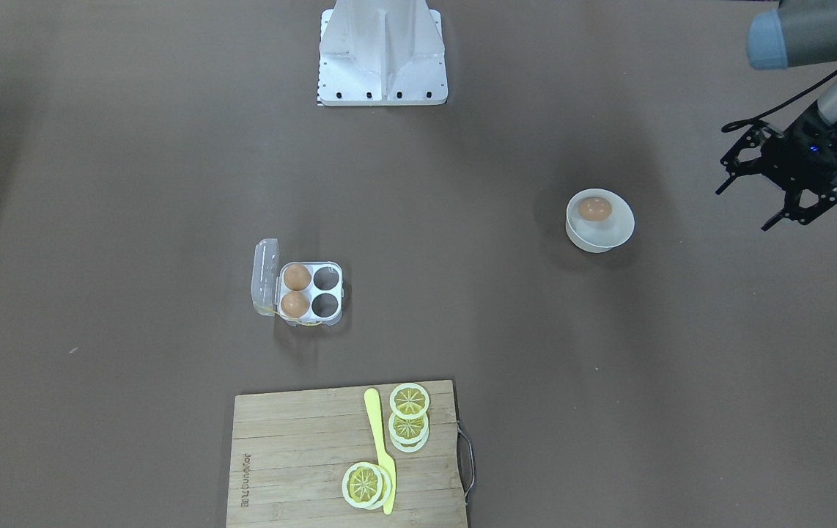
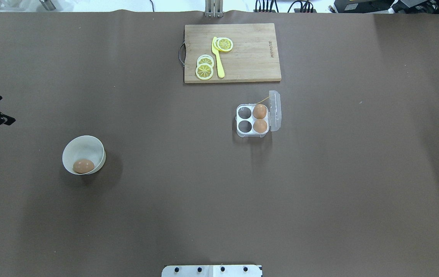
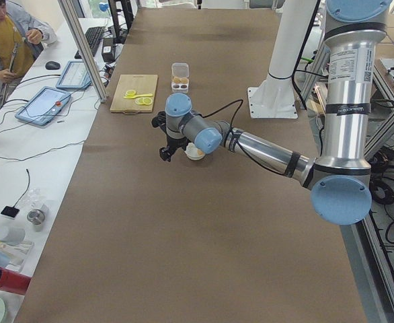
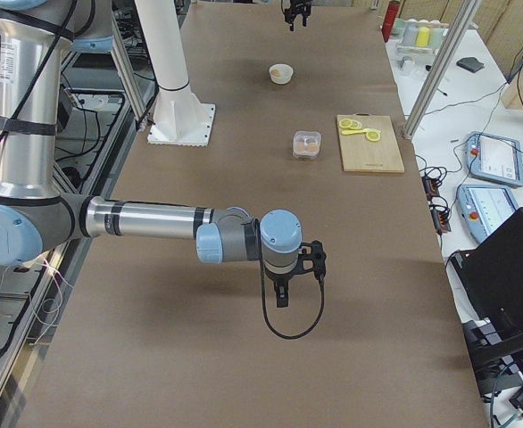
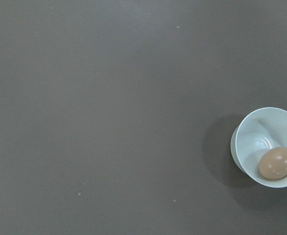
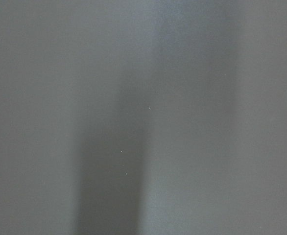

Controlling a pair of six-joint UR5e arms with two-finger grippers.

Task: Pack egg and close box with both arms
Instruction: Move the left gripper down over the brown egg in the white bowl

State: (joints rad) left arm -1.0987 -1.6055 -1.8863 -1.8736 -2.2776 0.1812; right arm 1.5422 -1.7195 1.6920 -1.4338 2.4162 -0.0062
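My left gripper will next grab the egg in the bowl [image 1: 620, 231] by its rounded shell, to pack the third egg into the box [image 1: 312, 292].
The egg [image 1: 594, 209] lies in a round white bowl [image 1: 620, 231], and it also shows in the overhead view [image 2: 83, 166] and the left wrist view [image 5: 277, 163]. The box [image 1: 312, 292] stands mid-table with its clear lid [image 1: 264, 282] open. It holds two brown eggs [image 1: 296, 276] in the cells by the lid; the other two cells are empty. My left gripper [image 1: 742, 210] is open and empty, raised beside the bowl, toward the table's end. My right gripper [image 4: 281, 299] shows only in the right side view, far from the box; it is open and empty.
A wooden cutting board [image 1: 294, 447] with lemon slices [image 1: 409, 401] and a yellow knife [image 1: 380, 447] lies beyond the box. The white stand base [image 1: 382, 73] is at the robot's side. An operator [image 3: 5, 40] sits by the far table end.
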